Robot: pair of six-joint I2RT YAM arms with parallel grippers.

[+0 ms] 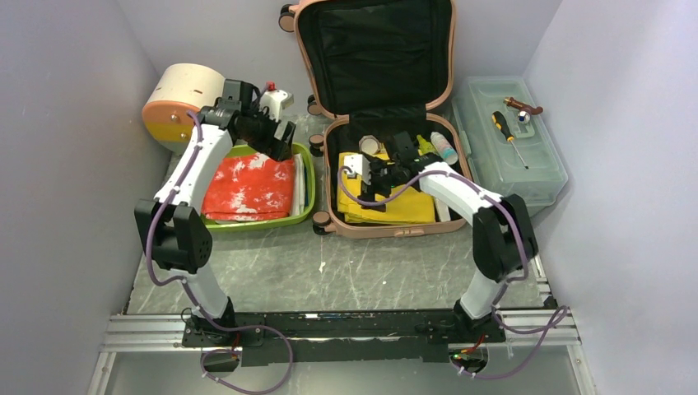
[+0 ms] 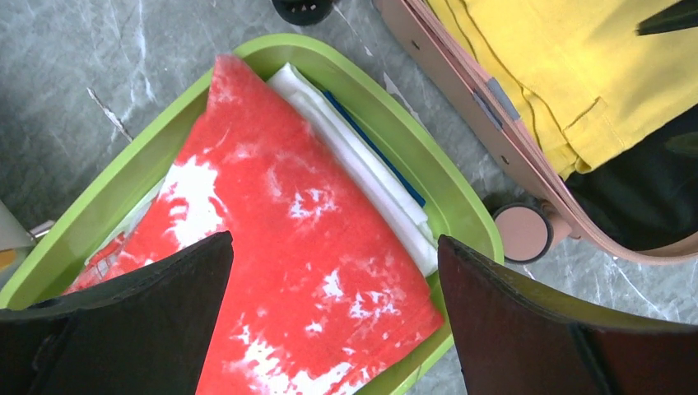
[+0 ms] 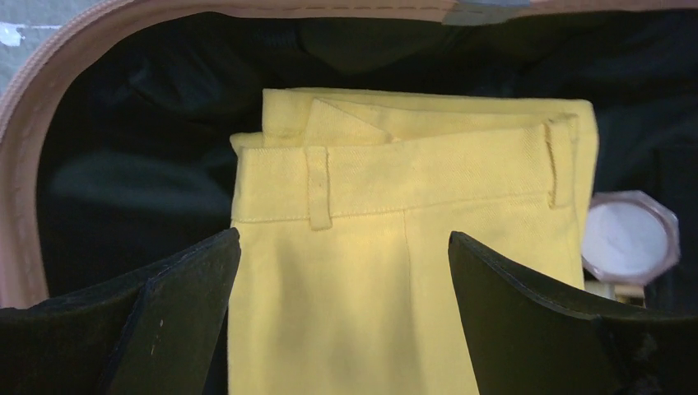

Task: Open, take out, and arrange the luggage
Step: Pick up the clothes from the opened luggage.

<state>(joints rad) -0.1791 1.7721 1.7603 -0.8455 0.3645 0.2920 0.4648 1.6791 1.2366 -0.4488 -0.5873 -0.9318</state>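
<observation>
The folded yellow trousers should be pinched just below the waistband (image 1: 349, 186) (image 3: 399, 181) by my right gripper next. That leaves the waistband free for my left gripper to help take them out.
The luggage (image 1: 387, 233), a salmon-pink hard-shell suitcase, lies open at the middle back with its black-lined lid (image 1: 374, 49) propped upright. Folded yellow trousers (image 1: 399, 206) lie in its base. My right gripper (image 1: 366, 173) hovers open just above them; in the right wrist view the gripper (image 3: 344, 239) straddles the trousers (image 3: 395, 189) below the waistband, holding nothing. My left gripper (image 1: 280, 141) is open above a green tray (image 1: 303, 216) that holds a folded red-and-white cloth (image 1: 251, 185). The left wrist view has the gripper (image 2: 335, 243) empty over the cloth (image 2: 280, 247).
A translucent toolbox (image 1: 539, 169) with a screwdriver (image 1: 509, 137) on its lid stands right of the suitcase. A cream half-round box (image 1: 181, 103) sits back left. A jar (image 3: 630, 237) and a bottle (image 1: 444, 148) lie in the suitcase. White folded cloth (image 2: 362, 164) lies under the red one. Walls close in both sides.
</observation>
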